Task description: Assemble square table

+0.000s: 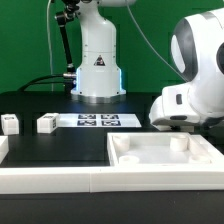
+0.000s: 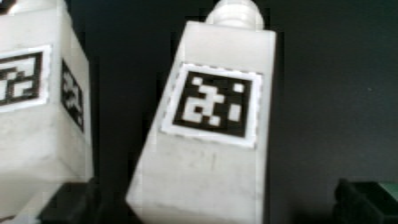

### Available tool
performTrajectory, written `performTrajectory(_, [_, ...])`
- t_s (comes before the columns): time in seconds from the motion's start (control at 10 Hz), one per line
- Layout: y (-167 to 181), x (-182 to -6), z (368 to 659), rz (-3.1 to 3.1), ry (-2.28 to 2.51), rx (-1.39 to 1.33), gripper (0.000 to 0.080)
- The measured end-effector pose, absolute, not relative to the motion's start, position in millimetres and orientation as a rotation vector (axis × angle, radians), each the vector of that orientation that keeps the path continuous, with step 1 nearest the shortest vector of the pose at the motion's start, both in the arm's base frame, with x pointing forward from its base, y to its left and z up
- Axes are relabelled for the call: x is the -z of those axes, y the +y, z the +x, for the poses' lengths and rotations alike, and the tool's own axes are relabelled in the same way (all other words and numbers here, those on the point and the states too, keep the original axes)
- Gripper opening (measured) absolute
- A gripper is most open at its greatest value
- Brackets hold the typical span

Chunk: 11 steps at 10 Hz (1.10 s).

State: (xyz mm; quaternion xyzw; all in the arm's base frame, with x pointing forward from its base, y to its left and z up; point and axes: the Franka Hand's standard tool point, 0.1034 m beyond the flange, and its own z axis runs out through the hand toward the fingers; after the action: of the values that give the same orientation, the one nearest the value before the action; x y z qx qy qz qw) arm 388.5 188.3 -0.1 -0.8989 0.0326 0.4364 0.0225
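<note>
My gripper closes on the white leg now, since its dark fingers stand on either side of the leg and closing now would catch it.
In the wrist view a white leg (image 2: 222,110) with a black-and-white tag lies between my gripper's (image 2: 217,205) two dark fingertips (image 2: 365,200). The jaws stand open, one on each side of the leg, with a gap to it on both sides. A second tagged leg (image 2: 36,90) lies close beside the first. In the exterior view the white square tabletop (image 1: 160,150) with its raised rim sits at the front right. Two more small legs (image 1: 10,124) (image 1: 46,124) lie flat at the exterior view's left. The arm's white wrist (image 1: 185,100) hangs low behind the tabletop and hides the fingers there.
The marker board (image 1: 98,121) lies flat in front of the robot's base (image 1: 98,70). Long white border rails (image 1: 60,180) run along the front edge of the black table.
</note>
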Motion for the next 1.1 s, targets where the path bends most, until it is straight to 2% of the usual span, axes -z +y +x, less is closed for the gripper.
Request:
performTrajectory(0.3, [188, 0.1, 387, -2.784, 0.101, -1.354, 0.0649])
performTrajectory(0.4, [188, 0.1, 387, -2.784, 0.101, -1.354, 0.0536])
performTrajectory(0.5, [188, 0.0, 387, -2.784, 0.101, -1.353, 0.0536])
performTrajectory(0.6, [188, 0.0, 387, -2.785, 0.1, -1.353, 0.0353])
performTrajectory(0.7, [188, 0.0, 387, -2.785, 0.101, -1.353, 0.0288])
performTrajectory(1.1, [185, -6.9, 399, -2.784, 0.099, -1.326, 0.0288])
